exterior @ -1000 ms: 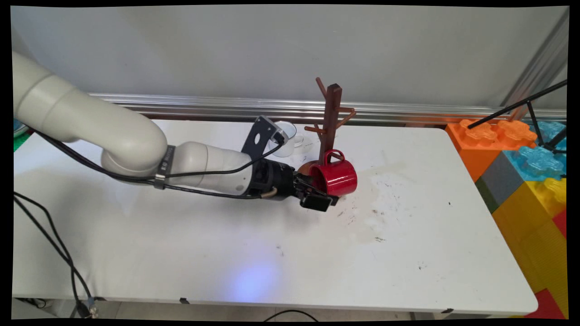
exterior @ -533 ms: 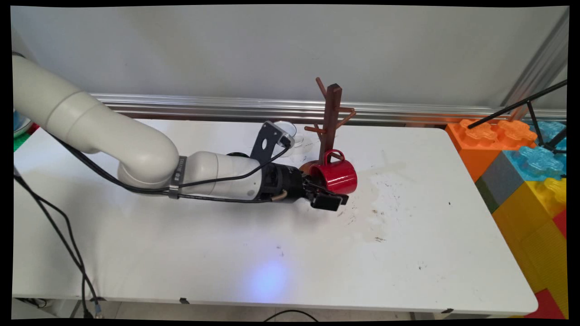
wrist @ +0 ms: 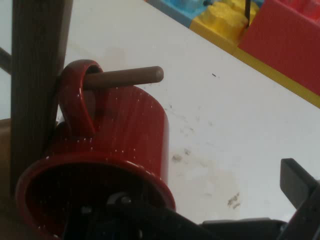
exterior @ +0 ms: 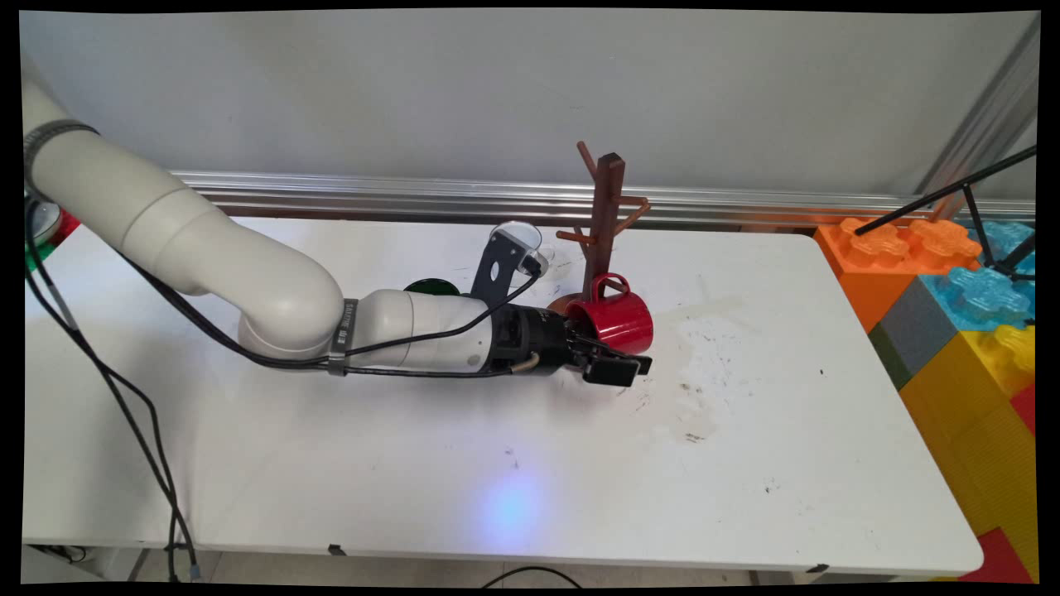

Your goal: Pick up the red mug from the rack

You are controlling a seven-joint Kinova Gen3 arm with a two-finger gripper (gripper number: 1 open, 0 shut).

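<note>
I need to reach the red mug and grab it by its rim point(exterior: 597, 341), so that the red mug's handle point(exterior: 600, 285) stays free to slide off the peg.
A red mug point(exterior: 619, 323) hangs by its handle on a low peg point(wrist: 125, 78) of the brown wooden mug tree point(exterior: 605, 217), its mouth tilted towards my hand. My gripper point(exterior: 614, 354) lies low and level at the mug's rim and is open. In the hand view one finger reaches into the red mug point(wrist: 131, 131), while the other finger point(wrist: 298, 181) stands well clear of its outer wall on the right. The tree's post point(wrist: 35, 75) rises at the left.
A clear glass cup point(exterior: 530, 245) and a dark green round thing point(exterior: 431, 287) sit behind my wrist. Big coloured toy blocks point(exterior: 952, 306) stand off the table's right end, with a black stand's rods above them. The table point(exterior: 745, 430) has scuff marks right of the mug.
My hand has slid to the right along the mug's near side, with the arm following. The mug stays hanging on its peg.
</note>
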